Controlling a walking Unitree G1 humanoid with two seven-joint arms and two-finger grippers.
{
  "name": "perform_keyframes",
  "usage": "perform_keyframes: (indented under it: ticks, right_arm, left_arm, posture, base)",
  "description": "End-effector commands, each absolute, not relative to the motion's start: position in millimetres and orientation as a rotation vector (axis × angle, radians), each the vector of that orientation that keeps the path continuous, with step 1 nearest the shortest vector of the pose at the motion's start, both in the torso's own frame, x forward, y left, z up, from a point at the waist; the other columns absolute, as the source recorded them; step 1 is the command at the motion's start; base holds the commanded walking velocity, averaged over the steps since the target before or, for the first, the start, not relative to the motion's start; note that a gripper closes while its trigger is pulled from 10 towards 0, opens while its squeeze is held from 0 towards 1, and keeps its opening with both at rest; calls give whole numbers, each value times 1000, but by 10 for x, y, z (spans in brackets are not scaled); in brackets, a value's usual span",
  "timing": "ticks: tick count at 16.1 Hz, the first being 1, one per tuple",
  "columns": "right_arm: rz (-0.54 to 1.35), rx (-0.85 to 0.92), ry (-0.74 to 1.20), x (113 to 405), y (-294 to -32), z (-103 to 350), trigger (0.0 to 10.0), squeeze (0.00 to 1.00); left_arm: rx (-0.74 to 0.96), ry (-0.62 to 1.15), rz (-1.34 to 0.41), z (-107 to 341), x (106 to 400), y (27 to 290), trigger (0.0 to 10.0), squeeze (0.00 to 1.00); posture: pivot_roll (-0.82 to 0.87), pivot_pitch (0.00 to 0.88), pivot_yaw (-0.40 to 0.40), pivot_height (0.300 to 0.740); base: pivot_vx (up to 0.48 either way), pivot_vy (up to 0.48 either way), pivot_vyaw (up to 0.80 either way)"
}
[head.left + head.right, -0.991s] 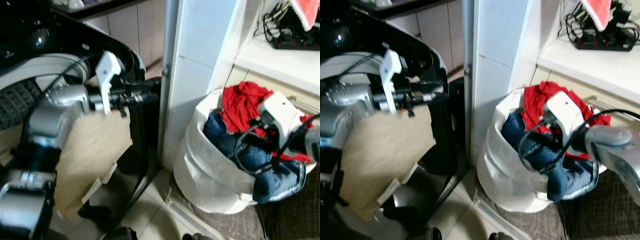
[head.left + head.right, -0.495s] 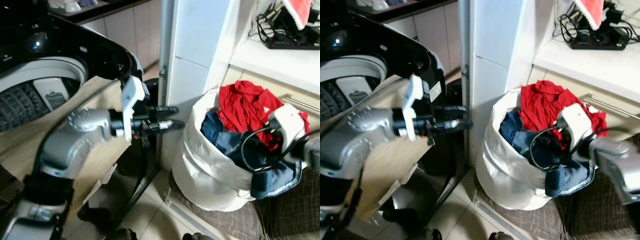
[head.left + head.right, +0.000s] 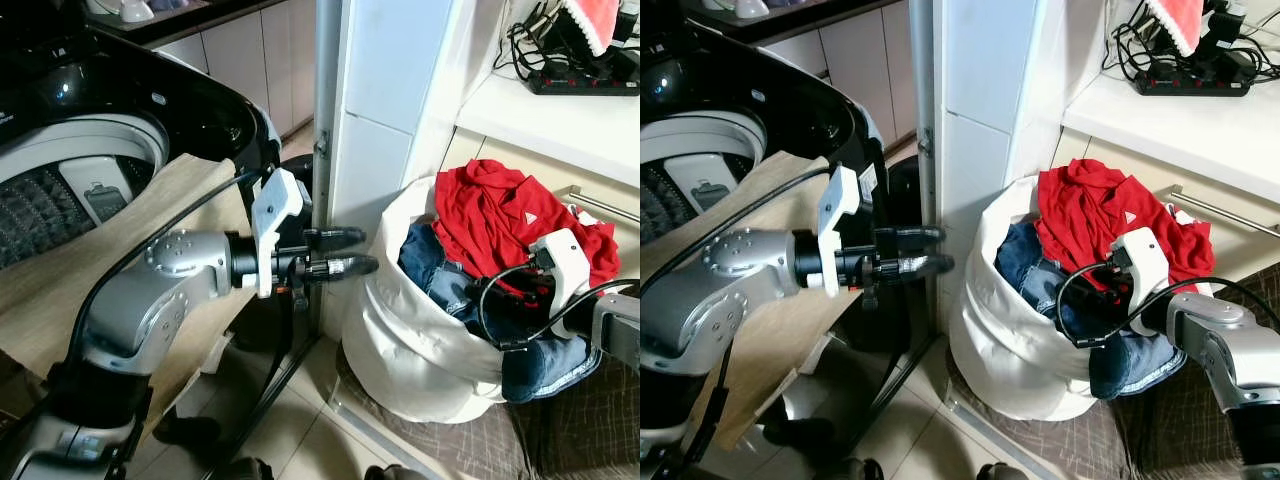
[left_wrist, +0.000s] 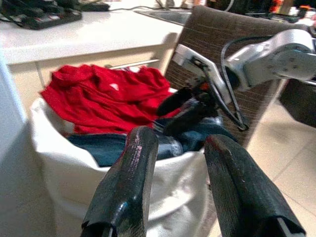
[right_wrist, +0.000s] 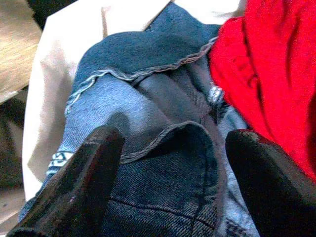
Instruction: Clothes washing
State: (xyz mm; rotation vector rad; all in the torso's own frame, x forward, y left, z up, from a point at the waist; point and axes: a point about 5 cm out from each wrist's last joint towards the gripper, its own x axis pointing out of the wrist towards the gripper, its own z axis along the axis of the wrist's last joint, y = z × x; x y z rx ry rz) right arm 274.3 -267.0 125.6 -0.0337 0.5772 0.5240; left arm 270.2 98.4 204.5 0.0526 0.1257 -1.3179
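Observation:
The right gripper will lift away from the jeans (image 5: 177, 168) next with nothing in its fingers, leaving them in the white basket.
A white laundry bag (image 3: 420, 350) stands on the floor by the white pillar, stuffed with a red garment (image 3: 490, 215) and blue jeans (image 3: 440, 270). My right gripper (image 5: 173, 143) is down in the bag, open, with its fingers on either side of a raised fold of the jeans (image 5: 163, 168). My left gripper (image 3: 362, 251) reaches out level from the washer side, open and empty, its tips just short of the bag's near rim. In the left wrist view, the left gripper (image 4: 180, 143) points at the bag (image 4: 74, 173) and the red garment (image 4: 103, 96).
A black top-loading washing machine (image 3: 200, 100) with its drum (image 3: 60, 190) open stands at the left, a beige sheet (image 3: 60, 290) draped over its front. The white pillar (image 3: 390, 100) separates it from the bag. A power strip (image 3: 585, 80) lies on the shelf above.
My left arm has swung right, away from the washer and toward the bag. My right gripper has sunk a little lower onto the jeans.

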Motion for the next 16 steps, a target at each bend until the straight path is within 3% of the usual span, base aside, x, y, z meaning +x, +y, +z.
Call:
perform_keyframes:
  ticks: [1,16]
  right_arm:
    - [551,-12,564,2733,-2667,1279,0,0]
    - [589,36,532,2738,-2650,1316,0,0]
  left_arm:
    - [53,134,-1348,2051,2653,961,10000,0]
    - [49,122,-1308,2074,2680,952,10000,0]
  posture:
    - [-108,57,9,740]
    - [-103,61,7,740]
  base:
    - [0,0,0]
    - [0,0,0]
